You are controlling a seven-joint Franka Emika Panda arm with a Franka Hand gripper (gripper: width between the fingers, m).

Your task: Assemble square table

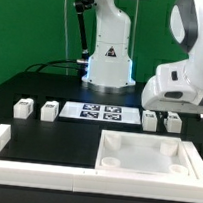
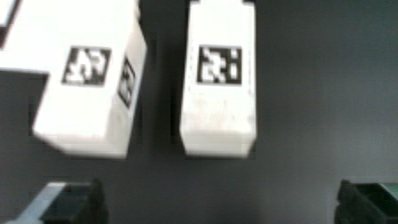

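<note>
I should reach the white leg with my gripper and grab it by its plain end (image 2: pixel 219 138). The leg's tagged part then stays free to meet the tabletop's corner socket.
The white square tabletop (image 1: pixel 145 154) lies at the front right, rim up, with round corner sockets. Four short white legs lie in a row behind it: two on the exterior view's left (image 1: pixel 25 108) (image 1: pixel 49 110) and two on the right (image 1: pixel 151 118) (image 1: pixel 173 121). My gripper (image 1: pixel 168 104) hangs just above the right pair. In the wrist view the two tagged legs (image 2: pixel 89 90) (image 2: pixel 219 85) lie side by side on the black table. My gripper (image 2: pixel 222 203) is open and empty, its dark fingertips (image 2: pixel 71 200) wide apart, and touches neither leg.
The marker board (image 1: pixel 98 112) lies between the two pairs of legs. A long white low wall (image 1: pixel 15 146) frames the front and left. The robot base (image 1: pixel 109 55) stands at the back centre.
</note>
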